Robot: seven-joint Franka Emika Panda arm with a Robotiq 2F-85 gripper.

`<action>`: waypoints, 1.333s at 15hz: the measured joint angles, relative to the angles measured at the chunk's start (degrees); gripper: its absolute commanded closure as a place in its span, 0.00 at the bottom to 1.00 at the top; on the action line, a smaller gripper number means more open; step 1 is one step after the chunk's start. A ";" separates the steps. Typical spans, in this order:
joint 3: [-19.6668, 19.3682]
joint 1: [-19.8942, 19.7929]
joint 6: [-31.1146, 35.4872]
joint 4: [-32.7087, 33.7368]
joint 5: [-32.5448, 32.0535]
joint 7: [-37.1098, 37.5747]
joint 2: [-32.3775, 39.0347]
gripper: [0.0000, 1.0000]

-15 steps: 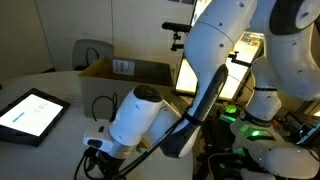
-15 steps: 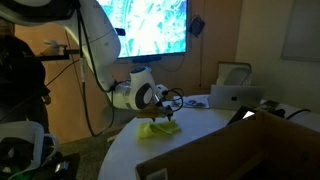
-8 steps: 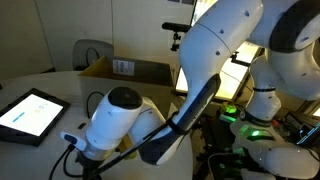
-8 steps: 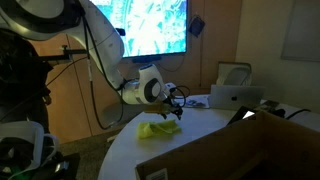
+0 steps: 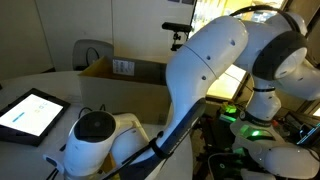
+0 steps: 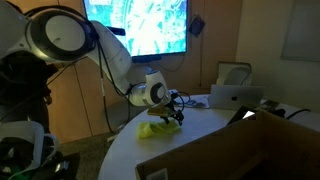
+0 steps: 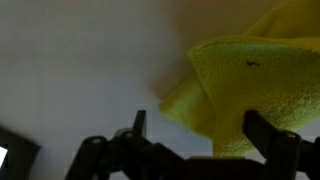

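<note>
The folded corner (image 7: 197, 106) is below my fingers, which hang short of the white tabletop, so my gripper needs to come down before closing on the yellow cloth (image 7: 250, 80).
A crumpled yellow cloth (image 6: 154, 129) lies on the round white table (image 6: 200, 150). My gripper (image 6: 177, 118) hangs just above the cloth's right end, pointing down. In the wrist view the yellow cloth (image 7: 250, 80) fills the right side, and its folded corner reaches down between the two dark fingers (image 7: 138, 125). The gripper (image 7: 200, 128) stands open, its jaws wide apart with nothing pinched. In an exterior view the arm's white wrist (image 5: 95, 140) blocks the gripper and the cloth.
An open cardboard box (image 5: 125, 75) stands on the table, with a lit tablet (image 5: 28, 112) to its side. A laptop (image 6: 235, 96) and a white chair back (image 6: 234, 74) sit at the table's far side. A large screen (image 6: 140, 25) hangs behind.
The arm has swung lower and further over the table, carrying the gripper a little to the right and down over the cloth. The jaws stayed open.
</note>
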 measured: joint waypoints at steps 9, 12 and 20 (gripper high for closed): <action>0.64 -0.29 -7.62 11.63 0.00 1.01 7.75 0.02; 0.97 -0.44 -9.06 13.70 0.00 1.01 9.19 0.31; 0.84 -1.12 -10.04 15.22 0.00 1.01 10.10 0.92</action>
